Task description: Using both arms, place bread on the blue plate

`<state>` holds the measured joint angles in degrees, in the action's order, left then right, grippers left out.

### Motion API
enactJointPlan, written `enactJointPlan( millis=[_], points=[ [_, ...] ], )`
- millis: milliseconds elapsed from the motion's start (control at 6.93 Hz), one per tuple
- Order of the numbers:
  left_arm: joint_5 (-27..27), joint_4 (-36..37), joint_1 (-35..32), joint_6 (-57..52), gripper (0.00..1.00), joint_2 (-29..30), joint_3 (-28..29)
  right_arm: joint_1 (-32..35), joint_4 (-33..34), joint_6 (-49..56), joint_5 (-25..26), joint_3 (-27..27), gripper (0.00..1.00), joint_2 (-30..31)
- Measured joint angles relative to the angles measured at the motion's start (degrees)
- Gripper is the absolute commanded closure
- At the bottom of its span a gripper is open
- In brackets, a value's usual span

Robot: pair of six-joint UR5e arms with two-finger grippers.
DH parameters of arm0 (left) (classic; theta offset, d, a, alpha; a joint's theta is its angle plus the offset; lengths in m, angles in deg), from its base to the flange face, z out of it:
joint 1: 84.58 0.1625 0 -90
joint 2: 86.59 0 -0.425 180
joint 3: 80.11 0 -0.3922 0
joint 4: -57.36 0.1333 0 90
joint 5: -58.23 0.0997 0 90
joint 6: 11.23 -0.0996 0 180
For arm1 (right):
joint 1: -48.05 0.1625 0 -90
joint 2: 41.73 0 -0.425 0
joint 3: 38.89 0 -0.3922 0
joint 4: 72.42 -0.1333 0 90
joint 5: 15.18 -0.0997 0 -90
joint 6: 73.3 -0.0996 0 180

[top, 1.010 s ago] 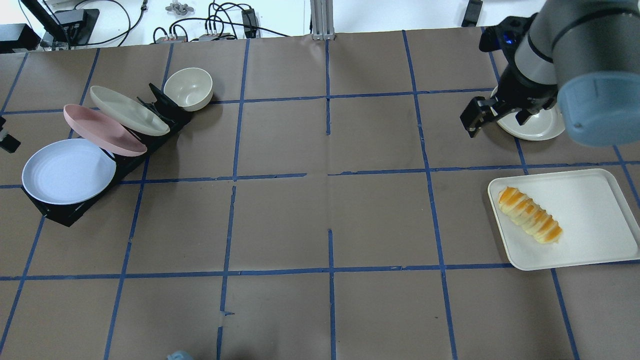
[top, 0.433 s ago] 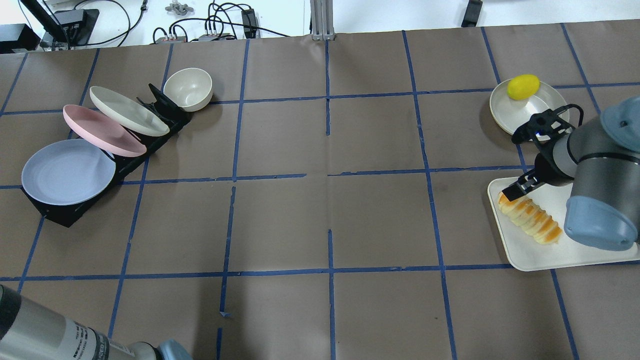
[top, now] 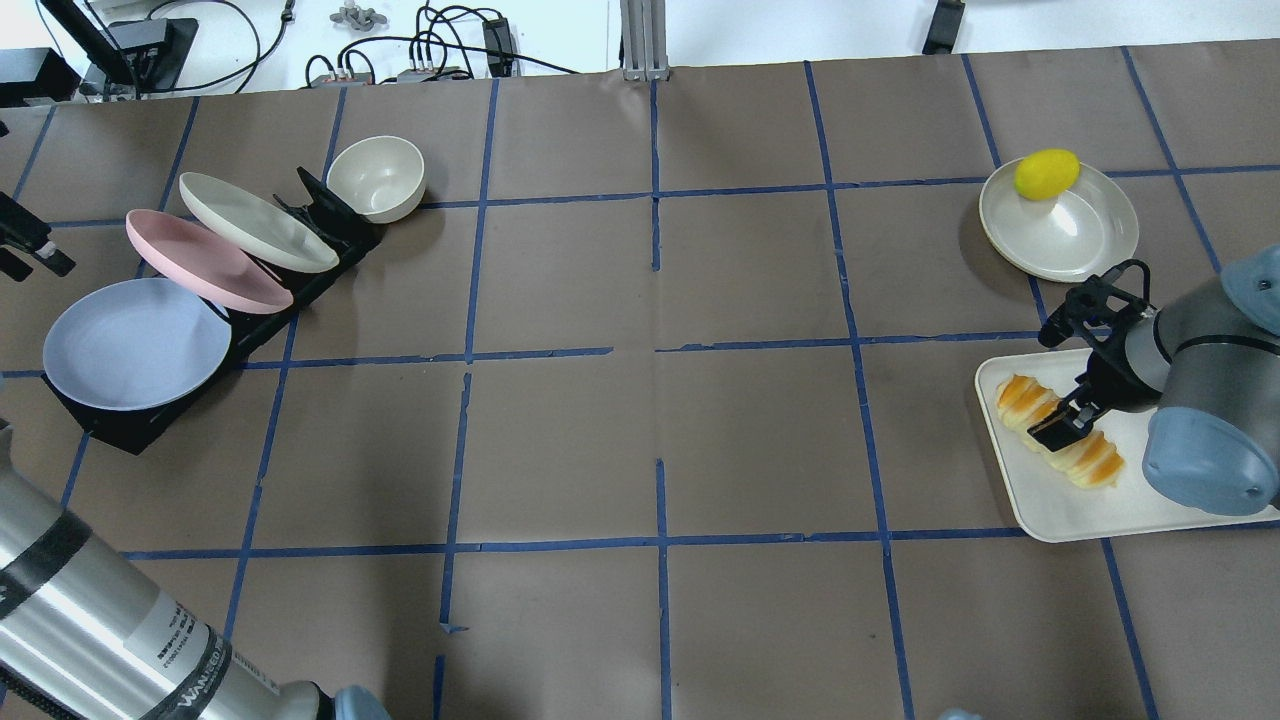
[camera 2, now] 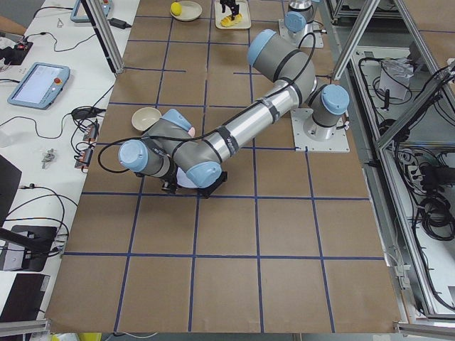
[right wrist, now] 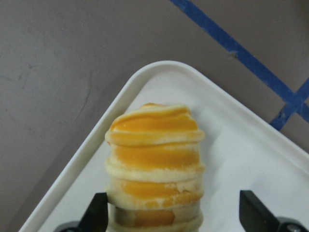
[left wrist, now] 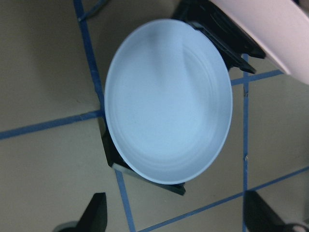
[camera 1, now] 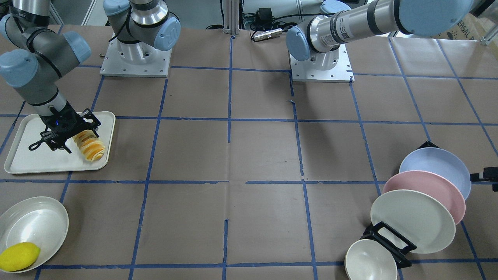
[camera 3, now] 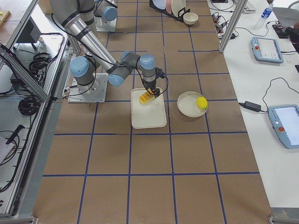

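Observation:
My right gripper grabs the bread across its striped body [camera 1: 88, 144] next, to set it on the blue plate [camera 1: 434, 162].
The bread [top: 1018, 394], striped orange and cream, lies diagonally on a white tray [top: 1130, 500]. My right gripper [top: 1060, 428] is open and low over the bread's middle. In the right wrist view its fingers [right wrist: 98, 212] stand on either side of the bread [right wrist: 154, 154], apart from it. The bread also shows in the front view [camera 1: 92, 149]. The blue plate [top: 135, 343] leans at the front end of a black rack. My left gripper [left wrist: 178, 217] is open and empty above the blue plate [left wrist: 166, 101]; it only peeks in at the overhead view's left edge [top: 30, 245].
A pink plate [top: 205, 262] and a cream plate [top: 258, 222] lean in the same black rack [top: 140, 425], with a cream bowl [top: 376, 178] behind. A yellow lemon [top: 1047, 173] sits in a cream dish [top: 1075, 235] beyond the tray. My left arm's tube [top: 100, 620] crosses the lower left corner.
My right gripper has moved from the lemon dish to the tray and along the bread to its middle. My left arm has swung in at the lower left.

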<state>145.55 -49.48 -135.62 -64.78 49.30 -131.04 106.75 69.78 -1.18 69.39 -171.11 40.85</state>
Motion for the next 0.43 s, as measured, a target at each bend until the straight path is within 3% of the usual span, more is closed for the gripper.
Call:
enactJointPlan(
  millis=[433],
  points=[
    [0.4, 0.1, -0.5, -1.5, 0.02, 2.6, 0.4, -1.3, -0.9, 1.9, -1.1, -1.2, 0.06, -1.0]
  ],
)
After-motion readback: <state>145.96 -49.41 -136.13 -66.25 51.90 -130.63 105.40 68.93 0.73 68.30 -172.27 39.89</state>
